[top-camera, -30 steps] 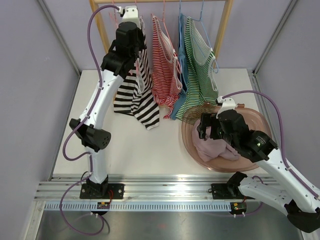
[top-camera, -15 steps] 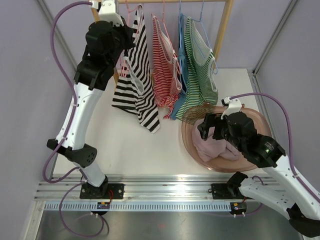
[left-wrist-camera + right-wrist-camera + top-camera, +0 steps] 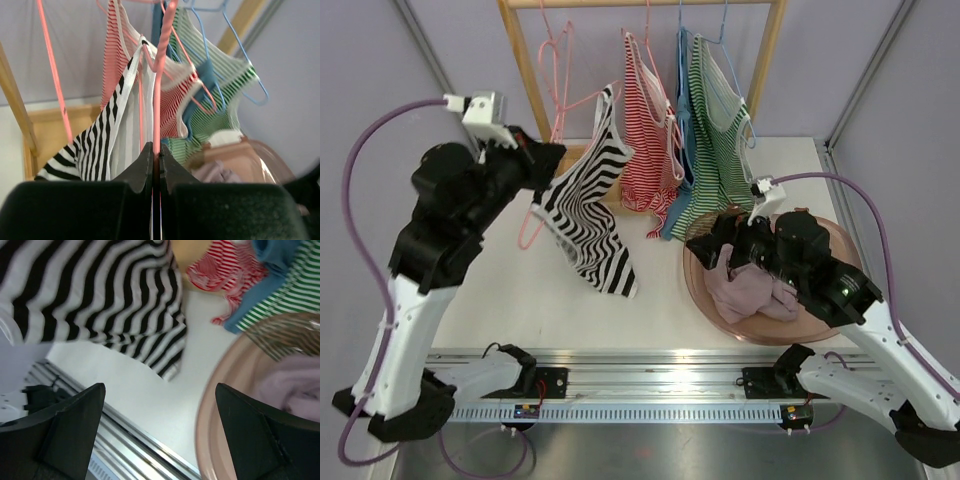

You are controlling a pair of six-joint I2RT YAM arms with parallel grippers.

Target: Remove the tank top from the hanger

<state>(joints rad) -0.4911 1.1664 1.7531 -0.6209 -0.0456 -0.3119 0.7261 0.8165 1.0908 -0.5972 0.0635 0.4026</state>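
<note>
The robot's right gripper should next grab the tank top's shoulder strap [image 3: 606, 108] at the hanger's loose end, so the striped tank top can come off the hanger.
A black-and-white striped tank top [image 3: 585, 205] hangs on a pink wire hanger [image 3: 532, 222] that is tilted, left of the other clothes. My left gripper [image 3: 545, 160] is shut on the hanger's pink wire; in the left wrist view the wire [image 3: 159, 75] runs up from between the closed fingers of that gripper [image 3: 156, 150], with the striped top [image 3: 107, 135] to its left. My right gripper [image 3: 720, 235] is open and empty at the left rim of the pink bowl [image 3: 705, 300]. In the right wrist view this gripper [image 3: 160, 405] is below the top's hem [image 3: 100, 295].
Red striped [image 3: 645, 130], blue [image 3: 685, 120] and green striped [image 3: 720, 130] tops hang on the wooden rack [image 3: 525, 70]. The pink bowl [image 3: 225, 390] holds a lilac cloth [image 3: 750, 290]. A metal rail [image 3: 640, 365] runs along the near edge.
My left arm swung up and to the left away from the rack's rail, carrying the pink hanger and striped top with it. My right gripper shifted slightly left toward the top's hem.
</note>
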